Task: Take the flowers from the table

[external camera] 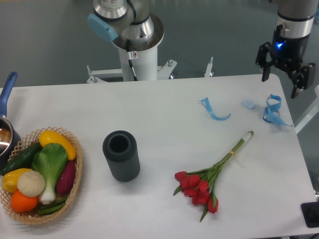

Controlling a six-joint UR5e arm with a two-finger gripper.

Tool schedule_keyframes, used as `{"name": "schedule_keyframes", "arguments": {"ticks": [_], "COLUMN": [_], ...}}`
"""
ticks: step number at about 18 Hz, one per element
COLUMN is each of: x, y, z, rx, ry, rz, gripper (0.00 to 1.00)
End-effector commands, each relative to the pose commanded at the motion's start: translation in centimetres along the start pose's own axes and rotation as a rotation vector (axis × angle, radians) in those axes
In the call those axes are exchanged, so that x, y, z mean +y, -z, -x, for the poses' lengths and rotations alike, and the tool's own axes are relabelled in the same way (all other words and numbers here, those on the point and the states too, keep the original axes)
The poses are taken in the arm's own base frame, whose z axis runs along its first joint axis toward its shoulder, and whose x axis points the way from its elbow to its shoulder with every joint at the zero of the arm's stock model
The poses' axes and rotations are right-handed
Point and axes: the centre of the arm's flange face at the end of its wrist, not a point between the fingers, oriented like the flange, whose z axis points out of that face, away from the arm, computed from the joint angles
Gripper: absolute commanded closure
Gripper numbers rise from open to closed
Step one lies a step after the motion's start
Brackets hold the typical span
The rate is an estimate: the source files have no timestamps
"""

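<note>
I need to pick up the red tulips (197, 190) from the table next, and I should hold them by their tied green stems.
The flowers (207, 179), a bunch of red tulips with green leaves and long tied stems, lie flat on the white table (164, 109) at the front right. Their red heads point toward the front and the pale stem ends toward the back right. My gripper (281, 82) hangs in the air at the back right corner, well above and behind the flowers. Its two dark fingers are spread apart with nothing between them.
A dark grey ribbed cylinder (121, 155) stands upright left of the flowers. A wicker basket (42, 177) of vegetables sits at the front left, with a blue-handled pot (6, 124) behind it. Blue ribbon scraps (214, 109) (272, 109) lie near the back right. The arm's base (137, 45) stands behind the table.
</note>
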Motion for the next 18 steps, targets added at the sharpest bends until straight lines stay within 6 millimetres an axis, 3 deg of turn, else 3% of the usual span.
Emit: {"name": "schedule_keyframes", "arguments": {"ticks": [9, 15, 18], "x": [-0.3, -0.3, -2.0], "y": [-1.3, -3.8, -6.4], "z": [-0.4, -1.1, -1.6], "rx": [0.023, 0.071, 0.117], "ry": [0.009, 0.018, 0.047], "rz": [-0.01, -0.027, -0.044], "gripper": [0.0, 0.0, 0.0]}}
